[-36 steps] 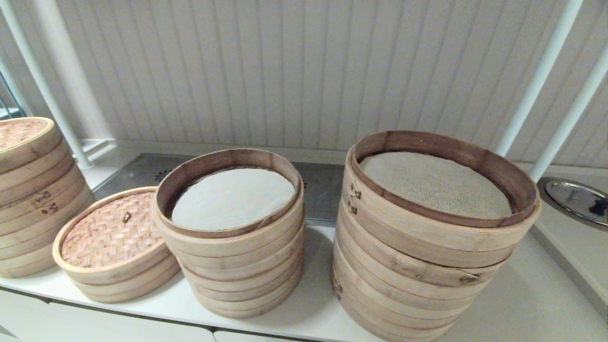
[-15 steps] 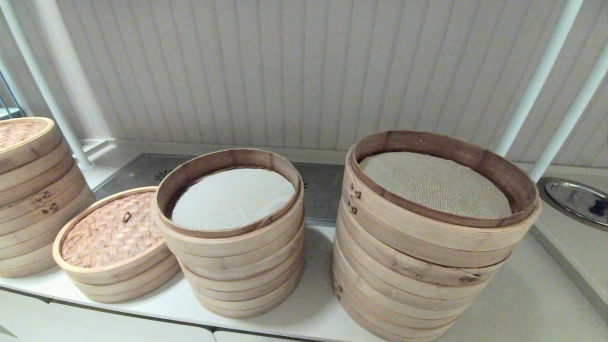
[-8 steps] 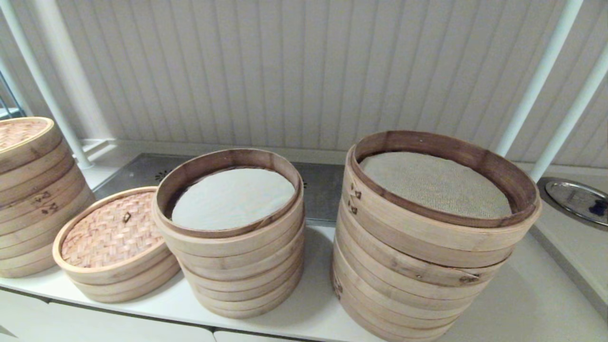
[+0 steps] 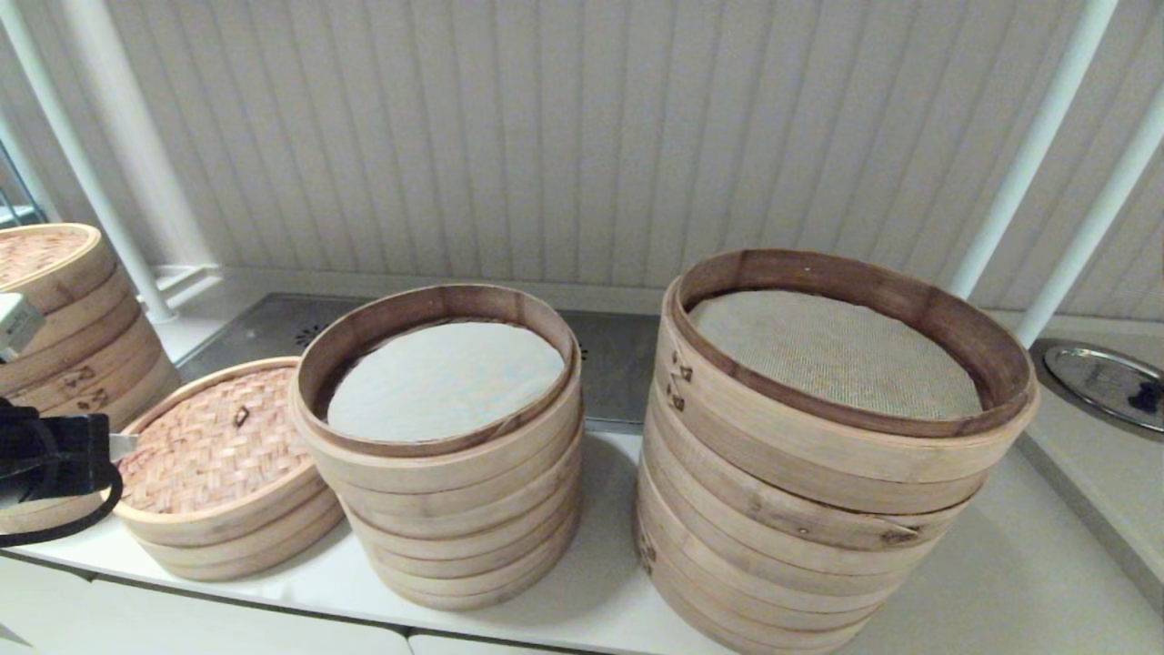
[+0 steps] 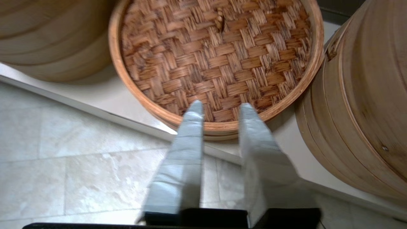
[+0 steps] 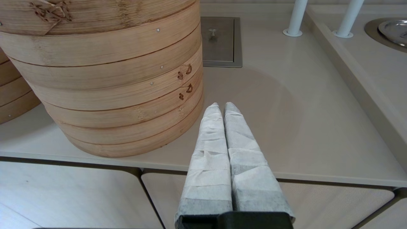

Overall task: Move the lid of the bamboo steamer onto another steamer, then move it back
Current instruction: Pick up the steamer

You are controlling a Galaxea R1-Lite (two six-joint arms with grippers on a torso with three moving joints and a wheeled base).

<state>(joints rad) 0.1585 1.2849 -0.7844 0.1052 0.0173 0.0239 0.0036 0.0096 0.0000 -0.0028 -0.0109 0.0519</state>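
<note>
My left gripper is to pick up the lid by its small loop handle (image 4: 241, 416) next, and then move it onto the medium steamer stack (image 4: 446, 382).
The bamboo steamer lid (image 4: 214, 446) with its pinkish-brown woven top and small loop handle (image 5: 219, 19) rests on a low steamer at the counter's left. To its right stands the medium steamer stack (image 4: 446, 382) with a smooth white liner. My left gripper (image 4: 118, 444) comes in from the left edge. In the left wrist view it (image 5: 221, 106) is open, its fingertips hovering over the lid's (image 5: 216, 54) near rim with nothing between them. My right gripper (image 6: 221, 105) is shut and empty, parked at the counter's front edge beside the wide stack (image 6: 105, 73).
A wider, taller stack (image 4: 837, 364) with a beige mesh liner stands at the right. Another stack with its own woven lid (image 4: 45, 255) sits at the far left, close behind my left arm. White posts (image 4: 1028, 155) rise at the back right.
My left arm has come into the head view from the left edge and now reaches the lid's left rim. The steamers and lid have not moved.
</note>
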